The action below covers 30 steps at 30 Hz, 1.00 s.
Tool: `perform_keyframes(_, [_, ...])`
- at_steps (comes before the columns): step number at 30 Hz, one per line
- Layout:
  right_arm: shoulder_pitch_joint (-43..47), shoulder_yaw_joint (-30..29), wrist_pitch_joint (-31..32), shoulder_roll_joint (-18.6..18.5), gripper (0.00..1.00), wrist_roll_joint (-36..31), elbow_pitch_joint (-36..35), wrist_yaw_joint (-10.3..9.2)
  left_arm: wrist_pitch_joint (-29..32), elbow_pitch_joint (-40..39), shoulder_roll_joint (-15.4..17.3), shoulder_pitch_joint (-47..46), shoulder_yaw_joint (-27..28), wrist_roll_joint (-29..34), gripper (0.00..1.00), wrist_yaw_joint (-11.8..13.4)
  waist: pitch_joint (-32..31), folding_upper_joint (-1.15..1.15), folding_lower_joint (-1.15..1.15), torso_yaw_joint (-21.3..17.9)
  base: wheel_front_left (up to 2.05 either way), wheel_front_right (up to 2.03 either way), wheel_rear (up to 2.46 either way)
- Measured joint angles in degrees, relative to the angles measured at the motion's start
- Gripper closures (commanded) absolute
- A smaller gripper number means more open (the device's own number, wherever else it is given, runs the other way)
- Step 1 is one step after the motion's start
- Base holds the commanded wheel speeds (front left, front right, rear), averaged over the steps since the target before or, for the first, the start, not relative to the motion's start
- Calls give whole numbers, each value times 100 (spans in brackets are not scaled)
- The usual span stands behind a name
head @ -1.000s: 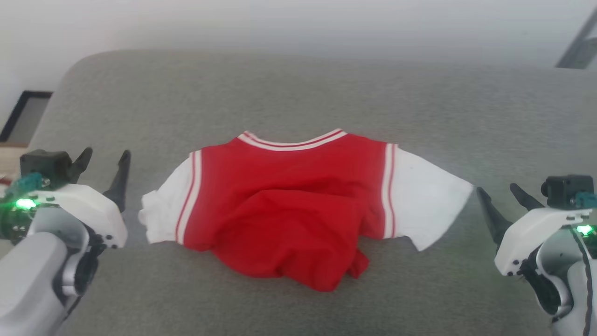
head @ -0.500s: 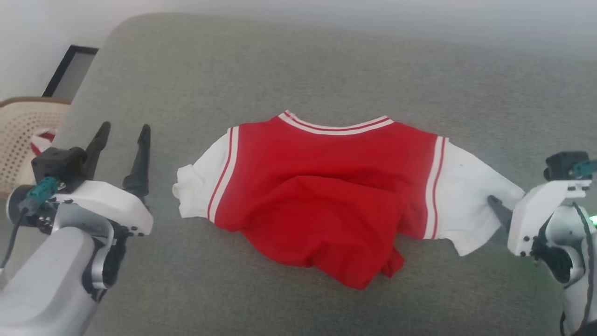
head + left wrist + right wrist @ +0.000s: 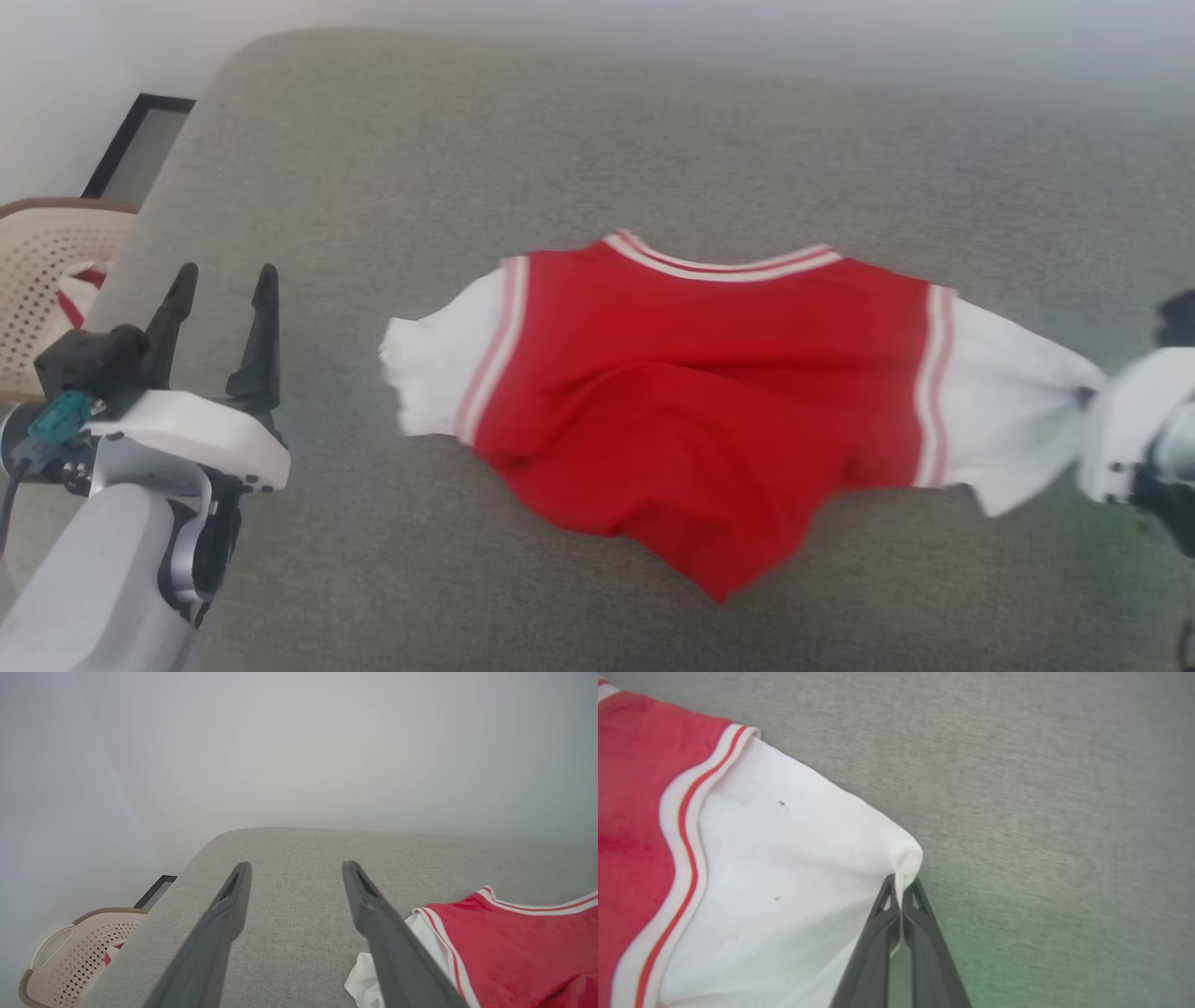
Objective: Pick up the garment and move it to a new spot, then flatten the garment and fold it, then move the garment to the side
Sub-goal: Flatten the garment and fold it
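The robot's left gripper will reach the garment and grab the free sleeve's tip (image 3: 398, 349), where the garment's ruffled hem stands up while the garment's shoulder lies flat.
The garment (image 3: 709, 392), a red jersey shirt with white sleeves and striped trim, lies rumpled on the grey cushion (image 3: 597, 149), its lower part bunched toward me. My right gripper (image 3: 901, 884) is shut on the edge of the garment's white right sleeve (image 3: 784, 868), which is drawn taut toward it. At the right edge of the head view its pale body (image 3: 1134, 425) covers the fingertips. My left gripper (image 3: 219, 289) stands open at the lower left, well apart from the left sleeve (image 3: 439, 373). In the left wrist view its fingers (image 3: 233, 905) spread over bare cushion, the garment (image 3: 514, 947) to their right.
A beige perforated basket (image 3: 42, 280) with a red-striped cloth inside stands off the cushion's left edge. A dark-framed panel (image 3: 140, 140) leans by the wall behind it. The cushion extends bare behind and in front of the garment.
My right gripper went from open beside the right sleeve to shut on its edge, and the garment has slid rightward with the sleeve stretched. The camera shifted early on. The left gripper stays open.
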Motion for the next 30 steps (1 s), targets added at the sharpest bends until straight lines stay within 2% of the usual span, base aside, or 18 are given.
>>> perform_keyframes(6, [190, -400, 118, -330, 100, 5, -165, -1, 0, 54, -89, 126, 231, 193, 0, -157, -33, 0, 0, -134, 0, 0, 0])
perform_keyframes(8, [298, -555, 127, -567, 100, 34, -189, -1, 0, 71, -134, 146, 344, 274, 0, -225, -33, 0, 0, -209, 0, 0, 0])
perform_keyframes(13, [313, -734, 10, -831, 100, 122, 103, -1, 0, 103, -223, 168, 512, 424, 0, -318, -35, 0, 0, -312, 0, 0, 0])
perform_keyframes(19, [233, -637, -257, -870, 100, 167, 676, -2, 0, 181, -330, 231, 642, 546, 0, -426, -98, 0, 0, -391, 0, 0, 0])
perform_keyframes(20, [197, -603, -314, -870, 88, 166, 760, -2, 0, 194, -355, 232, 662, 558, 0, -432, -113, 0, 0, -403, 0, 0, 0])
perform_keyframes(21, [142, -569, -368, -868, 62, 164, 858, -2, 0, 212, -378, 237, 669, 587, 0, -456, -129, 0, 0, -417, 0, 0, 0])
perform_keyframes(22, [92, -521, -427, -866, 7, 158, 916, -1, 0, 238, -382, 246, 669, 592, 0, -480, -145, 0, 0, -434, 0, 0, 0])
perform_keyframes(23, [43, -472, -485, -866, 0, 134, 982, -1, 0, 271, -379, 258, 664, 610, 0, -521, -161, 0, 0, -455, 0, 0, 0])
perform_keyframes(30, [-83, -219, -882, -873, 0, 176, 1111, -2, 49, 436, -322, 259, 590, 630, 0, -681, -352, 0, 0, -645, 0, 0, 0])
